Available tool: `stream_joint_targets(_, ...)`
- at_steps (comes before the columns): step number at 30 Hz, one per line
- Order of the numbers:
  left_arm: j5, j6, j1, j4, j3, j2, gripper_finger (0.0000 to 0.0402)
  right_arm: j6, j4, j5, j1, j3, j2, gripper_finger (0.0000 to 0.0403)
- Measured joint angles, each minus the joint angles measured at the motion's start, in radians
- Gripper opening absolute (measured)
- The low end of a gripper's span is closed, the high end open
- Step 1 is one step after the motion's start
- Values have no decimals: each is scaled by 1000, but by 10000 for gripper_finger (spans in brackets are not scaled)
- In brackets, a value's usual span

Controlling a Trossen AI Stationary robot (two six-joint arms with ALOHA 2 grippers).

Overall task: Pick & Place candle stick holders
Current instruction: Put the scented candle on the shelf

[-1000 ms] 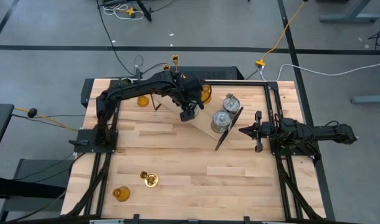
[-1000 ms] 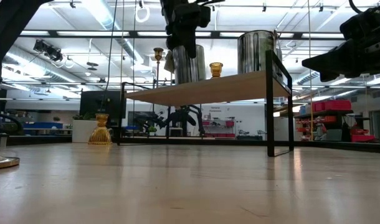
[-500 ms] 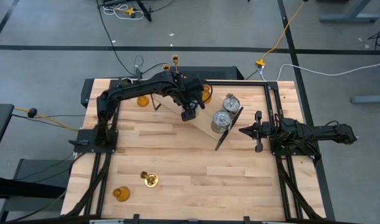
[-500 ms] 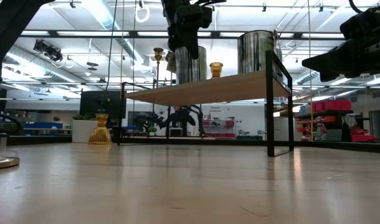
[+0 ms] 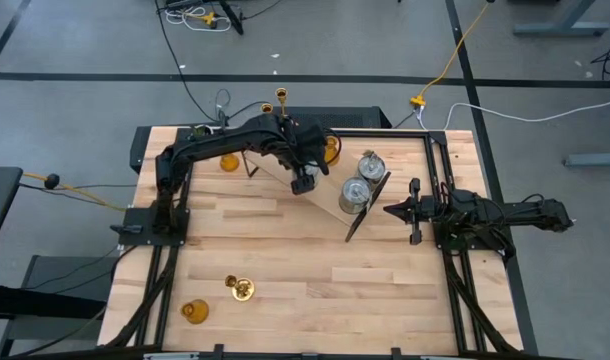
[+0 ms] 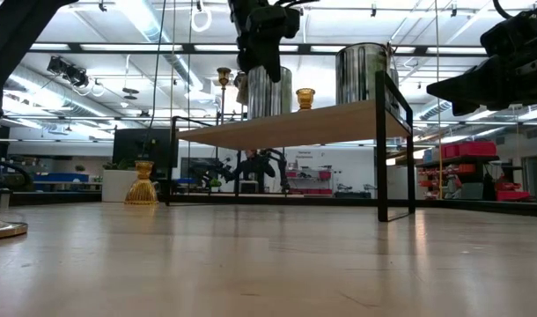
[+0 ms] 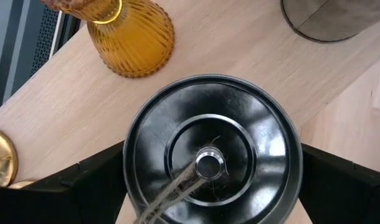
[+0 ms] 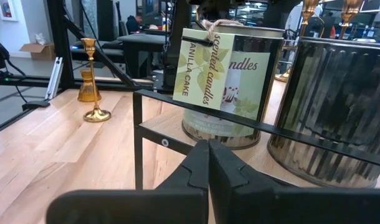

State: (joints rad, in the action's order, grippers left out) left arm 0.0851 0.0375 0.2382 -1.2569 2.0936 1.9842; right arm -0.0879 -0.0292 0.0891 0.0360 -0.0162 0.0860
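My left gripper is to lift clear of the silver-grey cylinder [image 7: 213,149] next and then push it with closed fingers, so it can slide the cylinder along the shelf to stand beside the other silver cylinders.
On the raised wooden shelf [image 5: 320,195] a silver-grey cylinder holder [image 7: 212,155] stands upright. My left gripper [image 7: 212,186] hangs right above it, open, with a finger on either side of its top. Two other silver cylinders [image 5: 370,163] [image 5: 355,192] and an amber glass holder [image 7: 131,37] also stand on the shelf. On the table are an amber holder [image 5: 228,162], another [image 5: 193,311], and a brass stick [image 5: 242,289]. Two more brass sticks [image 5: 282,97] stand at the far edge. My right gripper [image 5: 390,210] waits shut, level, at the shelf's right.
The shelf's black metal frame [image 6: 380,150] stands between my right gripper and the cylinders. In the right wrist view, a labelled tin [image 8: 230,81] and a ribbed silver cylinder [image 8: 339,106] stand close in front of the fingers. Bare table [image 5: 325,270] lies toward the near edge.
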Motion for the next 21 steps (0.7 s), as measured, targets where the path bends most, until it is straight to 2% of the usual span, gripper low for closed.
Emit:
stream_joint_targets(9, 1, 1, 0, -5, 96, 0, 397, 0, 0, 0, 0, 0, 0, 3)
stream_joint_targets(15, 5, -2, -7, -86, 172, -1, 396, 0, 0, 0, 0, 0, 0, 3)
stream_joint_targets(21, 43, -27, -18, -210, 231, -2, 361, 0, 0, 0, 0, 0, 0, 3)
